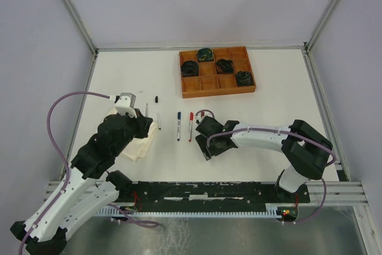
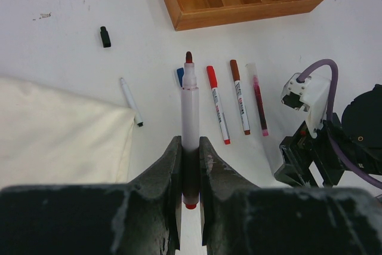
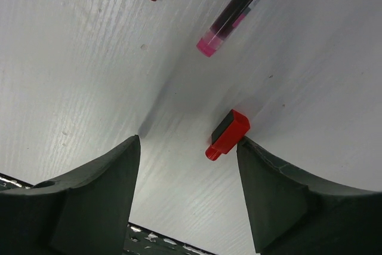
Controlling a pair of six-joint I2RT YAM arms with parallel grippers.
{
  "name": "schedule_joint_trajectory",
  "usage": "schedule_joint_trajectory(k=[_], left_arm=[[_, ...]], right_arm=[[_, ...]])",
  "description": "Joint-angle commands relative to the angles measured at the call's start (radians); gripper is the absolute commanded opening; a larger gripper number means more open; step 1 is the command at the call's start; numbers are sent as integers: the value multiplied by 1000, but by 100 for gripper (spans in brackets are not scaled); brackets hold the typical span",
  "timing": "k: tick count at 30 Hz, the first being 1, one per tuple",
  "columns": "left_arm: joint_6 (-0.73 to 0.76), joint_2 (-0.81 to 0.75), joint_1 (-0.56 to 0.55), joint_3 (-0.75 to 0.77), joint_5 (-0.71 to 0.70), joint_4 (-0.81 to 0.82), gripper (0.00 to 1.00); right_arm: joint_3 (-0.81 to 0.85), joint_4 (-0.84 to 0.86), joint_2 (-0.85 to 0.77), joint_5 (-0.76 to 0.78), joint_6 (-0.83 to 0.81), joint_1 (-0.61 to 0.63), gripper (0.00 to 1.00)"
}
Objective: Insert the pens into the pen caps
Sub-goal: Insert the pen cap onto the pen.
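Note:
The robot's left gripper holds the white pen (image 2: 190,106) that needs to go into the red cap, so the right gripper next needs to grab the red cap across its sides and leave the cap's open end free.
My left gripper (image 2: 190,147) is shut on a white pen (image 2: 190,106) whose dark red tip points away toward the tray. On the table ahead of it lie a blue-capped pen (image 2: 180,76), a red-capped pen (image 2: 217,104), a brown-capped pen (image 2: 240,98), a pink pen (image 2: 258,100) and a black-tipped pen (image 2: 130,101). A loose black cap (image 2: 105,36) lies farther left. My right gripper (image 3: 188,143) is open, low over the table. A red cap (image 3: 228,133) lies on its side between its fingers, touching the right fingertip (image 3: 248,150).
A wooden tray (image 1: 216,71) with dark coiled cable bundles stands at the back. A folded cream cloth (image 1: 138,144) lies under my left arm (image 1: 107,141). The right arm (image 1: 262,138) reaches in from the right. Metal frame posts border the table.

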Motion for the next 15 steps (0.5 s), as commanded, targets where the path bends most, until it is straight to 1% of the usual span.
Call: schedule_joint_trajectory(k=[1,5,10,15], left_arm=[[-27,-2,0,4,-6,33,3],[-28,0,0,4,-3,34,3],[-28,2,1,4,-3,34,3],[-28,0,0,4,-3,34,3]], right_arm=[[14,-1,33,19,-32,-25,73],[16,3,35,15,-38,-47,67],[16,2,43,18,-35,-63,52],[13,3,53,21,-26,-64,42]])
